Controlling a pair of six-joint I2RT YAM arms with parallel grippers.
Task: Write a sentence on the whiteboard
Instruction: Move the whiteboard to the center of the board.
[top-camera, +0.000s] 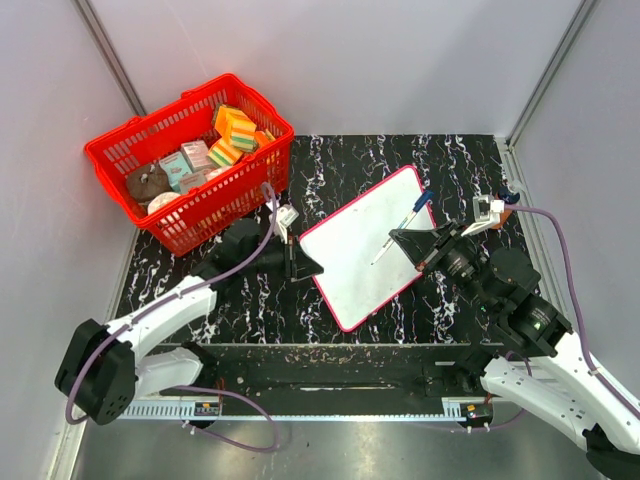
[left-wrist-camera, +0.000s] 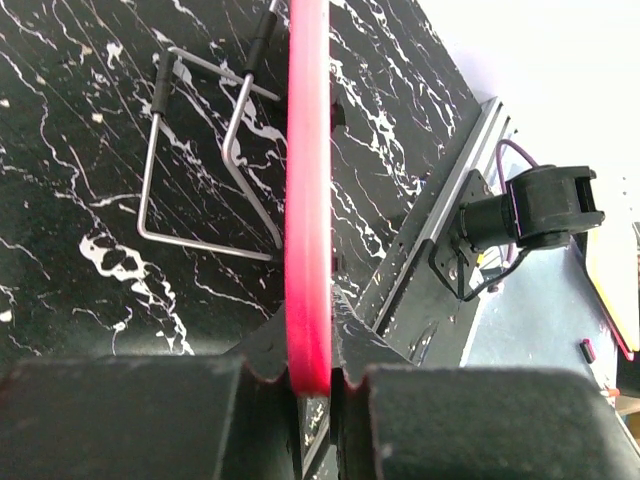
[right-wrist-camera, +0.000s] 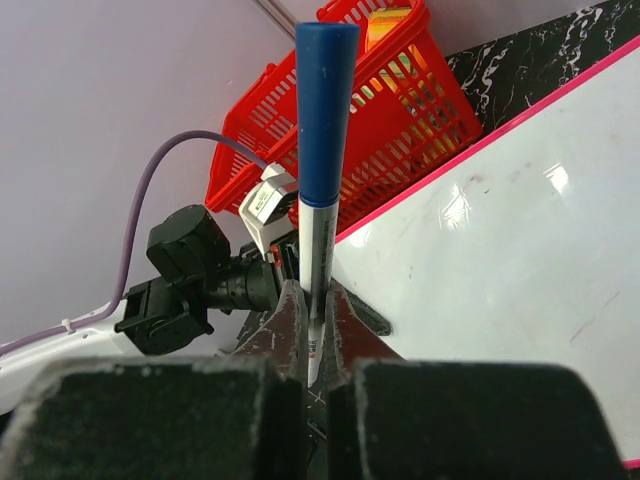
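The robot's left gripper needs to open now, because the bent wire stand is beside the board's edge, so the board would end up tilted there.
The whiteboard (top-camera: 362, 252) lies tilted at the table's middle, white with a red-pink rim (left-wrist-camera: 308, 200). No sentence shows on it; its face (right-wrist-camera: 500, 250) looks blank in the top and right wrist views. My left gripper (top-camera: 303, 262) is shut on the board's left edge, the rim pinched between the jaws (left-wrist-camera: 312, 375). My right gripper (top-camera: 400, 238) reaches over the board's right side, shut on a marker (top-camera: 403, 228). The marker's grey barrel and blue end (right-wrist-camera: 325, 150) stick out past the fingers (right-wrist-camera: 315, 320). Whether its tip touches the board is not visible.
A red basket (top-camera: 120, 160) with sponges and small boxes stands at the back left, also seen in the right wrist view (right-wrist-camera: 400, 100). A bent wire stand (left-wrist-camera: 200, 170) sticks out over the black marbled table from the back of the board. Grey walls close in both sides.
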